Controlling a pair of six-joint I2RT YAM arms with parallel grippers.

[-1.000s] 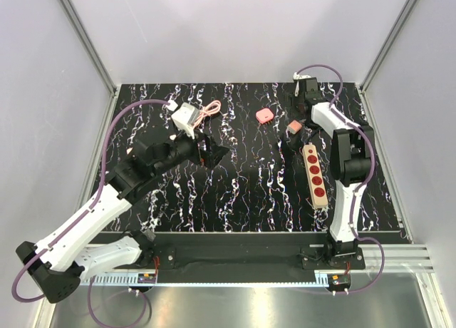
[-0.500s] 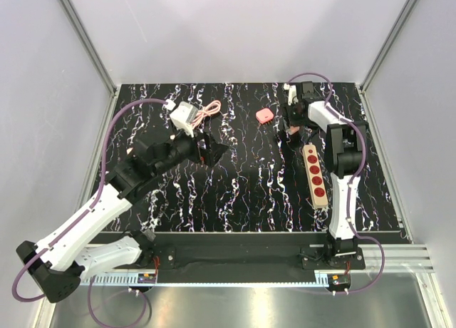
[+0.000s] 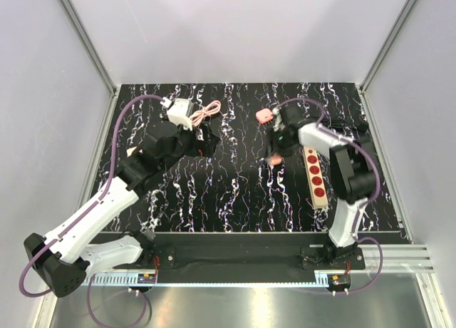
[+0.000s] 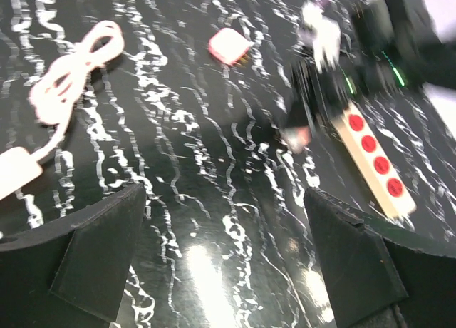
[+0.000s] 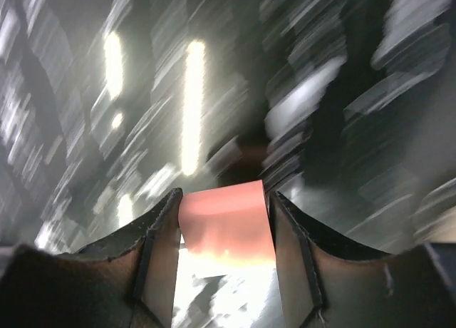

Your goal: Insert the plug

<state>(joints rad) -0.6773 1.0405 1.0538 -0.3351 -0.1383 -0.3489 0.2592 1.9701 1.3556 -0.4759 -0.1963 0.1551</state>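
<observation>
My right gripper should keep hold of the small cube [image 5: 226, 224] and first move about 13 cm back toward my base and about 3 cm to the left, as it's too early to let go. If I opened it now, the cube would drop onto empty table beside the power strip.
The plug [image 3: 265, 115], a salmon-pink rounded-square block, lies free on the black marbled table at the back centre. It also shows in the left wrist view [image 4: 229, 46]. My right gripper [image 3: 275, 154] is left of the power strip [image 3: 315, 175] and in front of the plug. It is shut on a small cube [image 5: 226, 224] that looks pink between its fingers and paler from the left wrist view [image 4: 298, 137]. My left gripper [image 3: 208, 141] is open and empty over the table's left half, its fingers [image 4: 100, 253] wide apart.
A white adapter [image 3: 178, 113] with a coiled pink cable [image 3: 207, 111] lies at the back left. The wooden power strip with red sockets shows in the left wrist view [image 4: 372, 157]. Grey walls close in the table on three sides.
My right gripper has swung from the back right down and to the left, past the strip's far end, carrying the small cube. My left gripper has moved slightly towards the back.
</observation>
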